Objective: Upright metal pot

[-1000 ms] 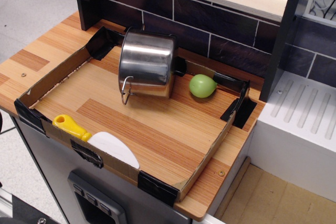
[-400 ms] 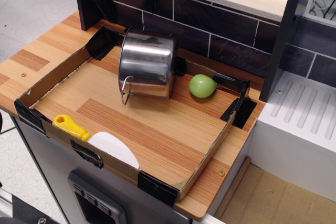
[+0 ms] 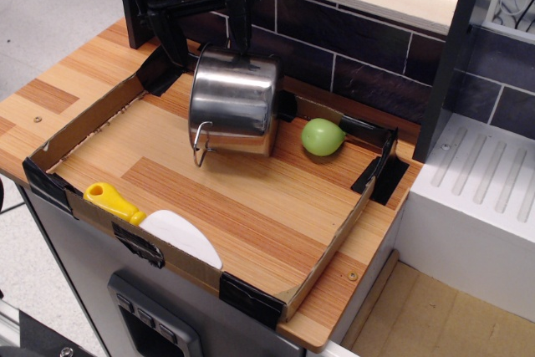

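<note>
I need to grab the upper wire handle of the metal pot (image 3: 234, 106) with my gripper next, to set the pot upright.
The metal pot (image 3: 234, 106) is shiny steel and lies on its side at the back of the cardboard tray (image 3: 92, 114). One wire loop handle (image 3: 201, 145) hangs at its lower left. My black gripper (image 3: 207, 38) is open just above and behind the pot. Its fingers are spread wide: the left finger (image 3: 174, 39) is off the pot's back left, and the right finger (image 3: 242, 27) is over the back of the pot's curved wall. It holds nothing.
A green fruit (image 3: 322, 136) lies right of the pot. A yellow-handled white spatula (image 3: 159, 221) rests on the tray's front wall. The dark tiled wall (image 3: 351, 48) stands close behind. A white drainer (image 3: 485, 181) is to the right.
The gripper has come down from the top edge of the view to just above the back of the pot's curved wall. The pot, the fruit and the spatula have not moved.
</note>
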Motion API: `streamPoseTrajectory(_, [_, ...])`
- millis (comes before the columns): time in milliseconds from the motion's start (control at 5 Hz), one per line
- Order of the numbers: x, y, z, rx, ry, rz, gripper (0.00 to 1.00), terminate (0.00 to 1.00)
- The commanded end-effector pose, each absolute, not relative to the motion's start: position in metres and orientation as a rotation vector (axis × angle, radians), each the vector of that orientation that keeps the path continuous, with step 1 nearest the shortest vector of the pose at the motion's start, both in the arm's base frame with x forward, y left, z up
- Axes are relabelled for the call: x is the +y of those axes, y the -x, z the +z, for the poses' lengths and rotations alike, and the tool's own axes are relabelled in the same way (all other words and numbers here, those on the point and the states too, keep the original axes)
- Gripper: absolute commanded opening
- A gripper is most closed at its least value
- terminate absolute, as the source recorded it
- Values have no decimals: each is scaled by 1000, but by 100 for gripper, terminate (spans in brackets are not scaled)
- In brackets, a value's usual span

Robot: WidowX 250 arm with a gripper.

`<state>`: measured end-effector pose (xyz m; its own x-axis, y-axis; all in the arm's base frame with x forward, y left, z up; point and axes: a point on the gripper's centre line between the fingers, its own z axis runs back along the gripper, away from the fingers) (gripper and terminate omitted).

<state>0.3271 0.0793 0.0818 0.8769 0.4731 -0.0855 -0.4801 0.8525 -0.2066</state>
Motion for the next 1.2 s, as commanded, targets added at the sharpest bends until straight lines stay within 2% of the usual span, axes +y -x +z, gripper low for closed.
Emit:
streamPoseTrajectory(0, [82, -335, 84, 36, 277, 409, 100, 0])
streamPoseTrajectory(200, [79, -336, 78, 52, 263, 401, 100, 0])
streamPoseTrajectory(400, [77, -334, 74, 75, 251, 402, 0, 0])
streamPoseTrajectory(600, [76, -331, 70, 85, 229, 408, 0, 0])
streamPoseTrajectory(800, [77, -332, 72, 60, 164, 447, 0, 0])
streamPoseTrajectory(1000, [78, -328, 83, -29, -3, 489, 0, 0])
